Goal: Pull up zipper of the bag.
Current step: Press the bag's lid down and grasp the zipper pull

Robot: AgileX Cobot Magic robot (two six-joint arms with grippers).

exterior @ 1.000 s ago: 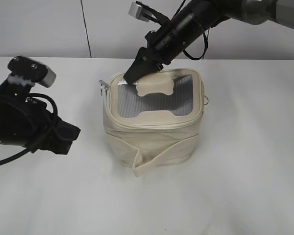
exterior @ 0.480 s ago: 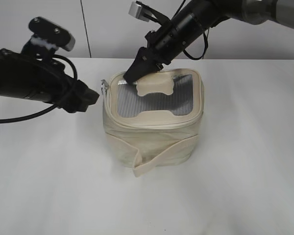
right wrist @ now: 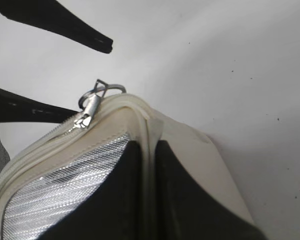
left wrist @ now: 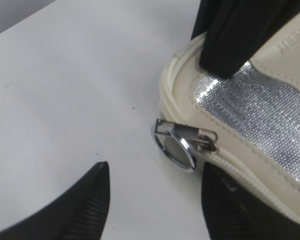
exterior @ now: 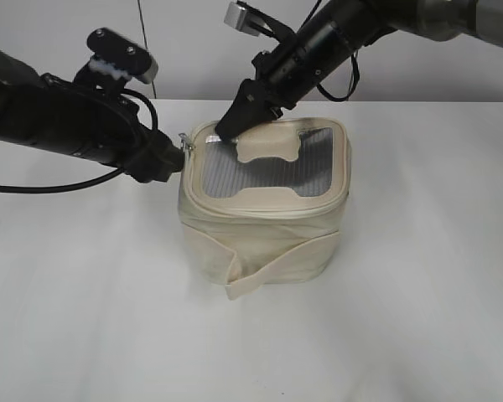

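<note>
My left gripper should take hold of the silver zipper pull by the round ring [exterior: 185, 141]. The pull's slider is close against the lid's rim and leaves little room for fingers.
The cream bag [exterior: 264, 226] stands mid-table with its grey mesh lid [exterior: 272, 167] facing up. A silver zipper pull with a round ring [left wrist: 176, 147] hangs at the lid's back-left corner; it also shows in the exterior view [exterior: 184, 144] and the right wrist view [right wrist: 92, 107]. My left gripper [left wrist: 155, 200] is open, its fingers on either side of the ring and just short of it, touching nothing. My right gripper [right wrist: 149, 170] is shut on the bag's lid rim [right wrist: 149, 125] near that corner, and shows in the exterior view [exterior: 232, 130].
The white table [exterior: 419, 293] runs all round the bag. A wide cream strap [exterior: 260, 272] wraps the bag's front. A pale wall [exterior: 176, 50] stands behind. The two arms are close together at the bag's back-left corner.
My left arm has swung up and to the right from the table's left side to the bag's back-left corner. My right gripper has stayed clamped on the lid rim.
</note>
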